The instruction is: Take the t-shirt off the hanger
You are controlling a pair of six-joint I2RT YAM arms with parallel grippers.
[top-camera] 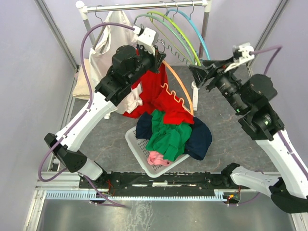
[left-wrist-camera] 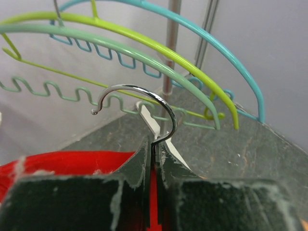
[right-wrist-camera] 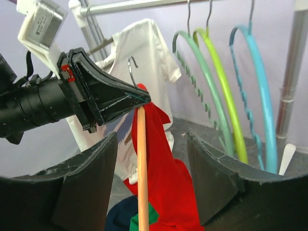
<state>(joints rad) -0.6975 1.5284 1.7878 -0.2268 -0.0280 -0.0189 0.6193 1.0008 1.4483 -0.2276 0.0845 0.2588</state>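
My right gripper is going to grab the orange hanger's bare arm (top-camera: 180, 82) next. That leaves the t-shirt (top-camera: 156, 94) free to remove and the hanger's hook free to hang.
The red t-shirt (top-camera: 156, 94) hangs half off an orange hanger (top-camera: 182, 89) and trails down onto the clothes in the basket. My left gripper (top-camera: 153, 57) is shut on the hanger's metal hook (left-wrist-camera: 144, 96) and holds it up in front of the rack; in the left wrist view the jaws (left-wrist-camera: 155, 144) pinch the hook's stem, with red cloth (left-wrist-camera: 67, 163) below. My right gripper (top-camera: 196, 73) is open. In the right wrist view the orange hanger arm (right-wrist-camera: 142, 168) and the red shirt (right-wrist-camera: 168, 183) lie between its fingers (right-wrist-camera: 226, 178), touching neither.
A white basket (top-camera: 136, 147) below holds navy, green and pink clothes. The clothes rail (top-camera: 144, 6) behind carries a cream shirt (top-camera: 103, 53) and empty green, lime and teal hangers (top-camera: 185, 36). The rack's post (top-camera: 206, 29) stands near my right gripper.
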